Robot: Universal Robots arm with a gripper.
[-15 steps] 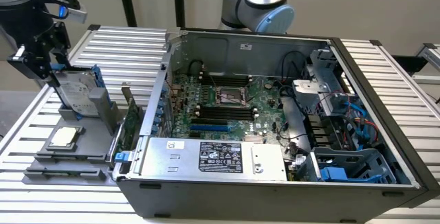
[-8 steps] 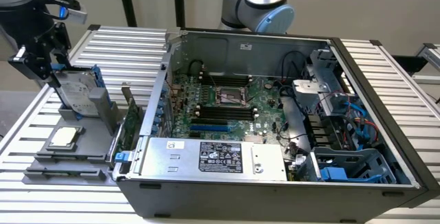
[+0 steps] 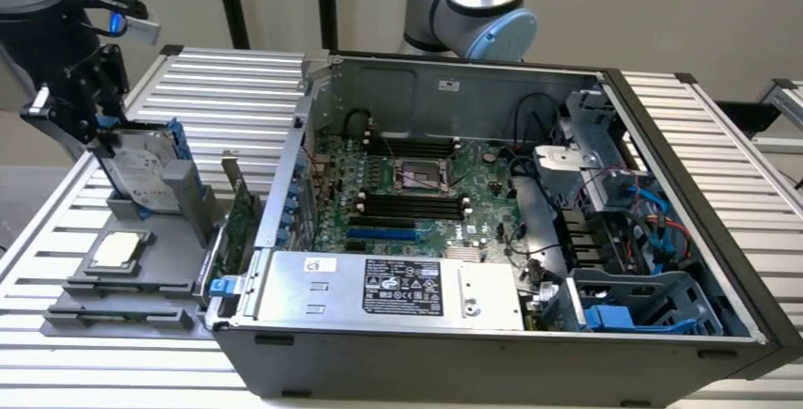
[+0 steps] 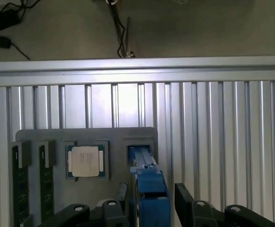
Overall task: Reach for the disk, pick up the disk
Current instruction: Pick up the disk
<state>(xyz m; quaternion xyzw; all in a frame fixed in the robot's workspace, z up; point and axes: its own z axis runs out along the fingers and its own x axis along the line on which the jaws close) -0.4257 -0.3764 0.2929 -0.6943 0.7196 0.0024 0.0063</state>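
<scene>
The gripper needs to grab the disk by its upper end (image 3: 135,136) next. That end is free, because the slot of the grey holder wraps around the bottom end of the disk.
The disk (image 3: 142,169), silver-grey with a white label and blue rails, stands on edge in a slot of the grey holder (image 3: 88,307) at the exterior view's left. My gripper (image 3: 103,132) hangs right over its top edge. Seen from the wrist, the disk's blue rail (image 4: 150,189) runs between my two black fingers (image 4: 184,201), one on each side, with a narrow gap showing beside the rail. The jaws stand open around the disk and the disk still sits in its slot.
A small square silver chip (image 4: 85,161) lies in the holder (image 4: 57,137) beside the disk slot, with memory sticks (image 4: 19,184) further along. The open computer case (image 3: 502,193) with its silver power supply (image 3: 389,287) stands close at the exterior view's right on the slatted table (image 3: 75,371).
</scene>
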